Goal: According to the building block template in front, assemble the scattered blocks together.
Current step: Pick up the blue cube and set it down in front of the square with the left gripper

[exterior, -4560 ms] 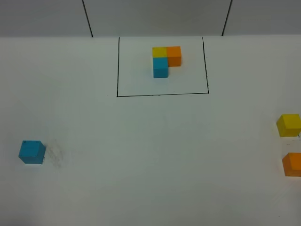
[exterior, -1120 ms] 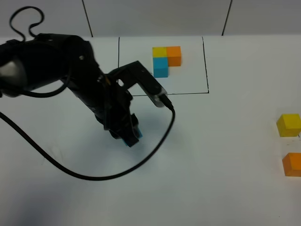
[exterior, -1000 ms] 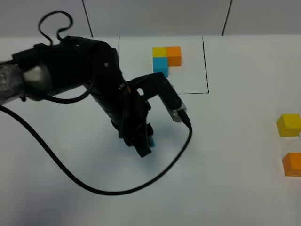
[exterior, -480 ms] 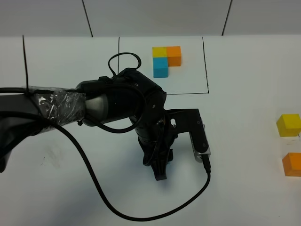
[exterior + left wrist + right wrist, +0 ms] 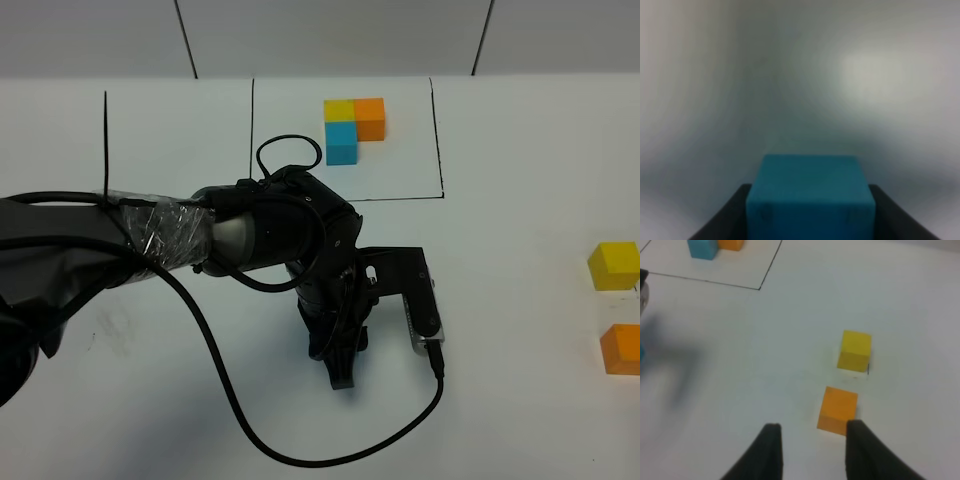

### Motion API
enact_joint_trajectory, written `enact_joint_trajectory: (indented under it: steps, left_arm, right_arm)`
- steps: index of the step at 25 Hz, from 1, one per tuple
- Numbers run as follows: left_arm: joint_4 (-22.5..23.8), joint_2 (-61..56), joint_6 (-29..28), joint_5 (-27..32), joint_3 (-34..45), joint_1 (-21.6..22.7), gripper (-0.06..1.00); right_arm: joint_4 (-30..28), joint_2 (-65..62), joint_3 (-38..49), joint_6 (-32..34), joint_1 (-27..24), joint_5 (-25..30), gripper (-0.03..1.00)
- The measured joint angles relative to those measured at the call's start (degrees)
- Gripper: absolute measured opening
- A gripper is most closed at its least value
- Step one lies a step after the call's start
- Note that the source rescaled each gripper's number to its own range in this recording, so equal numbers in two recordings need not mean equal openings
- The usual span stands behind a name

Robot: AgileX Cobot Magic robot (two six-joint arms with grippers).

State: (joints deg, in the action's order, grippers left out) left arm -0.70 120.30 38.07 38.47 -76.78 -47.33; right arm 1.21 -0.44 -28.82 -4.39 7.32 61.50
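Note:
The blue cube's base sits low on the shadowed table, so it is now time for my left gripper to let go of the blue cube.
The template (image 5: 352, 125) is a yellow, orange and blue cube cluster inside a drawn black rectangle at the table's far middle. My left gripper (image 5: 340, 376) points down at the table's centre. In the left wrist view it (image 5: 810, 222) is shut on the sky-blue cube (image 5: 810, 192), which the arm hides in the high view. The loose yellow cube (image 5: 613, 265) and orange cube (image 5: 622, 348) sit at the right edge. In the right wrist view my right gripper (image 5: 812, 450) is open and empty, just short of the orange cube (image 5: 837, 409), with the yellow cube (image 5: 855, 351) beyond it.
The left arm's black cable (image 5: 300, 455) loops over the table in front of the gripper. The template (image 5: 715, 246) shows at the far corner of the right wrist view. The right arm is out of the high view.
The sky-blue cube left its spot at the table's left. My left arm carried it rightward to the centre, and has barely moved over the last half second.

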Motion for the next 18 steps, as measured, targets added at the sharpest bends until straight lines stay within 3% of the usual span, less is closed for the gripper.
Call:
enact_joint_trajectory:
  steps: [3,4,9,11,16,18]
  left_arm:
    - [0.0,0.0,0.0,1.2,-0.1,0.0,0.03]
    - [0.0,0.0,0.0,1.7,-0.1,0.0,0.09]
    - [1.0,-3.0,-0.7,3.5,-0.1,0.0,0.81]
    - [1.5,-6.6,-1.6,3.9,-0.1,0.0,0.96]
    - [2.8,-20.9,-2.5,7.5,-0.1,0.0,0.99]
    - [5.6,-27.4,-2.5,10.6,-0.1,0.0,0.97]
  right_arm:
    - [0.0,0.0,0.0,0.0,0.0,0.0,0.0]
    - [0.0,0.0,0.0,0.0,0.0,0.0,0.0]
    - [0.0,0.0,0.0,0.0,0.0,0.0,0.0]
    - [0.0,0.0,0.0,0.0,0.0,0.0,0.0]
    - [0.0,0.0,0.0,0.0,0.0,0.0,0.0]
    - [0.0,0.0,0.0,0.0,0.0,0.0,0.0]
